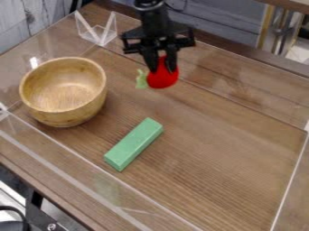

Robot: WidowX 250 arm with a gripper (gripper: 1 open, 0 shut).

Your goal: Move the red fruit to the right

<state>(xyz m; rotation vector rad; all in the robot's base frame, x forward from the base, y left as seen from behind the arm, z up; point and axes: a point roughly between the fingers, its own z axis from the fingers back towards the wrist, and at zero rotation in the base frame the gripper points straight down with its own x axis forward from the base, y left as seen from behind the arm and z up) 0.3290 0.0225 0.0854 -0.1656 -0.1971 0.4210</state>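
Note:
The red fruit hangs above the table, so it stays held in my gripper for now. I should carry it about 8 cm across, away from the bowl, and lower it about 4 cm until it rests on the wooden table, and only then let go.
The red fruit, small, round and glossy with a bit of green at its left, hangs just above the wooden table near the middle back. My black gripper comes down on it from above, and its fingers are shut on the fruit's upper part. The fruit sits to the right of the wooden bowl and above the green block in the picture.
The round wooden bowl stands at the left. A flat green rectangular block lies at the centre front. Clear acrylic walls edge the table. Bare wood stretches to the right of the gripper.

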